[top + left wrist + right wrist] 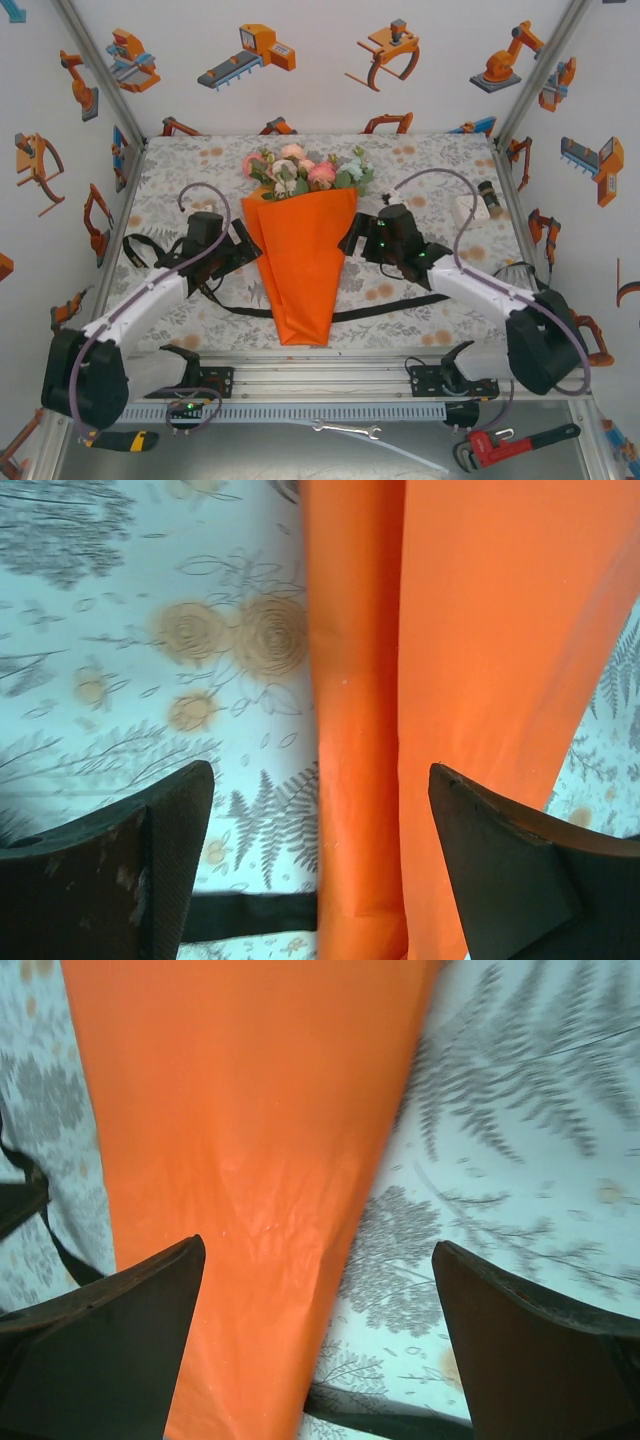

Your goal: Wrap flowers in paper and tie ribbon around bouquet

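I need to bring the black ribbon across and tie the bouquet, so my right gripper should next grab the ribbon by its part [367, 311] [392, 1421] beyond the bouquet's edge.
The bouquet is a bright orange paper [300, 265] cone lying mid-table, tip toward me, with pink, white and pale blue flowers [305, 170] at its far end. A black ribbon [385, 312] lies across the cloth and passes under the cone near its tip. My left gripper [244, 244] is open at the cone's left edge. In the left wrist view the paper [450, 660] fold lies between the left gripper's [320, 772] jaws, with the ribbon [250, 915] below. My right gripper [354, 238] is open at the right edge. In the right wrist view the right gripper [320, 1245] straddles the paper [250, 1140] edge above the ribbon [400, 1426].
The floral tablecloth [430, 160] covers the table. A white object [468, 208] and a dark cylinder [488, 194] lie at the back right. On the near ledge lie a red pipe wrench [515, 443], a spanner [345, 430] and a yellow-black tool [120, 440].
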Controlling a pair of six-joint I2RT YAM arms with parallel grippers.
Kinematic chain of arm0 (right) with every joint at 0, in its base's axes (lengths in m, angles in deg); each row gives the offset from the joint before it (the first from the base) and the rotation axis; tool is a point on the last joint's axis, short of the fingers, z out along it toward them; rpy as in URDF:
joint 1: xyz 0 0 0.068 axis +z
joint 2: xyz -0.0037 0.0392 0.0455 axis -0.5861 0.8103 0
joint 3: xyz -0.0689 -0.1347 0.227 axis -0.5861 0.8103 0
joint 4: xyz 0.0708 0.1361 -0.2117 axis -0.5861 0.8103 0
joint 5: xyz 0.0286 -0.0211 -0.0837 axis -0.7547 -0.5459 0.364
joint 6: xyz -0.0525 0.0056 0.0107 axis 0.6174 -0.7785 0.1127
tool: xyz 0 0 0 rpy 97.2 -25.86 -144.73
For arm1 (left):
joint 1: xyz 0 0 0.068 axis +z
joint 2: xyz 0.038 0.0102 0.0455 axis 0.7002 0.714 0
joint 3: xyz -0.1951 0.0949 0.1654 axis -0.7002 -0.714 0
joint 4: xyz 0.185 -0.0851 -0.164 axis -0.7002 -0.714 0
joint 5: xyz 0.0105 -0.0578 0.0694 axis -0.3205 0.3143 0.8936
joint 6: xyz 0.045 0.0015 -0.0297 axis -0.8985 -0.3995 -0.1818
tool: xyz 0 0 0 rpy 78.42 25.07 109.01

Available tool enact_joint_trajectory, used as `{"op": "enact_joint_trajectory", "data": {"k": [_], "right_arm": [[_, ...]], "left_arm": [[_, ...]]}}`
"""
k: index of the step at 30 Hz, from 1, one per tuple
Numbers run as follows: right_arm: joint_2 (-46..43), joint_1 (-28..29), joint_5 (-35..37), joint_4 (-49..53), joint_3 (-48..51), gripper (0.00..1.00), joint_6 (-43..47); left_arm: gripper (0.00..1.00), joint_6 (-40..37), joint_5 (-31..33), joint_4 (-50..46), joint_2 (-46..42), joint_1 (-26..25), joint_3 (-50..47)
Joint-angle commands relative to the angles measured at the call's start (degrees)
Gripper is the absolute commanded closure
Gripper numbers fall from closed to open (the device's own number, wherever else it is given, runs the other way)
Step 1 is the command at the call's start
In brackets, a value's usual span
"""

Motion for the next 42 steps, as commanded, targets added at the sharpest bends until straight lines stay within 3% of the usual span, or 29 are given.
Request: {"op": "enact_joint_trajectory", "data": {"k": [1, 4, 8, 12, 20, 23, 31, 37, 42], "right_arm": [[-7.73, -9.82, 4.91, 6.18, 4.4, 0.14, -2.95], [-13.36, -20.84, 4.91, 13.98, 7.87, 0.15, -4.22], [-15.64, -32.22, 6.68, 23.77, 9.74, 0.16, -5.64], [-13.08, -38.42, 3.62, 25.19, 11.94, 0.16, -6.97], [-0.57, -38.87, 0.31, 21.27, 12.31, 0.21, -8.73], [2.61, -38.9, -0.85, 14.88, 14.23, 0.37, -9.31], [-0.37, -38.85, -6.03, 8.03, 13.61, 1.0, -9.99], [-12.22, -36.74, -12.82, 3.75, 12.69, 1.0, -10.18], [-20.81, -32.49, -10.7, 4.51, 12.31, 1.0, -10.74]], "left_arm": [[0.21, 3.35, 11.14, -9.42, -9.03, 1.06, -1.92], [0.19, 5.11, 15.41, -14.86, -17.49, 4.14, -4.55], [0.11, 5.67, 15.31, -19.62, -26.54, 10.98, -8.24], [0.06, 6.32, 15.18, -22.08, -32.18, 13.92, -10.24], [0.0, 11.05, 20.67, -26.39, -33.02, 14.09, -10.89], [0.0, 12.51, 22.61, -27.79, -30.77, 14.04, -10.29], [0.01, 15.37, 22.66, -28.82, -25.27, 14.04, -8.72], [0.01, 14.29, 18.33, -23.41, -19.37, 14.5, -8.31], [0.02, 13.54, 19.04, -20.5, -11.22, 14.81, -6.81]]}}
